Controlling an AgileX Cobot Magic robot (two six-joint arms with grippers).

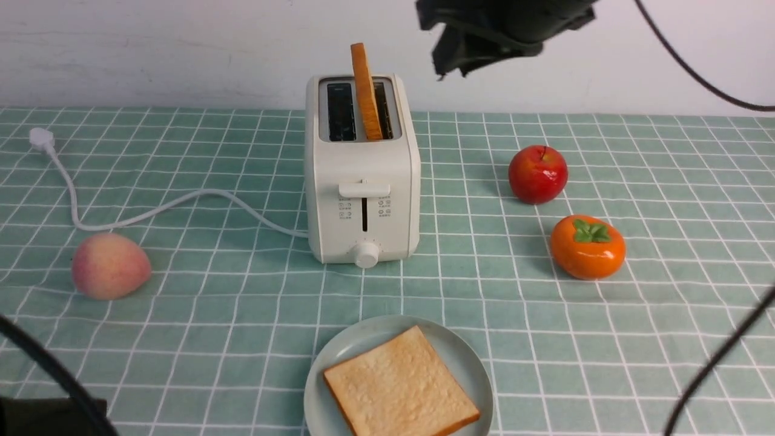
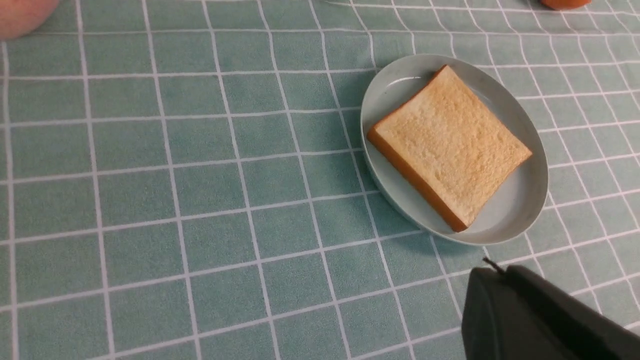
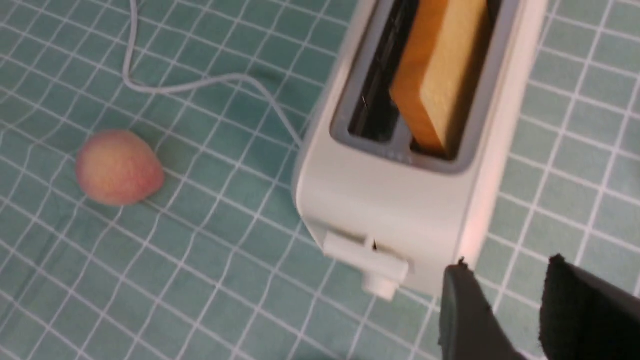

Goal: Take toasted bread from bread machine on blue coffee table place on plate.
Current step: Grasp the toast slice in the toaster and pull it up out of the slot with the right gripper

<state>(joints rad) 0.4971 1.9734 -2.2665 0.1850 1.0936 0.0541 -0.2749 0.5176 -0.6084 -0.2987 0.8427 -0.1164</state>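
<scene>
I should grab the upright slice next with my right gripper, by its exposed upper part (image 1: 361, 69), so that I can move it onto the plate.
The cream-white toaster (image 1: 362, 200) stands mid-table on the blue coffee table (image 1: 242, 315). One slice of toasted bread (image 1: 366, 91) stands upright in its right slot, and the left slot is empty. A second slice (image 1: 399, 384) lies flat on the plate (image 1: 469, 357) near the front edge. My right gripper (image 1: 453, 66) hovers above and to the right of the toaster. In the right wrist view it (image 3: 507, 267) is open and empty, short of the slotted slice (image 3: 440, 75). My left gripper (image 2: 495, 272) is shut and empty, at the front left, clear of the plate (image 2: 525, 215).
A red apple (image 1: 537, 174) and an orange persimmon (image 1: 587, 246) sit right of the toaster. A peach (image 1: 110, 266) lies to the left. The white cord (image 1: 151, 209) runs left to its plug (image 1: 41, 139). A white wall closes off the far edge.
</scene>
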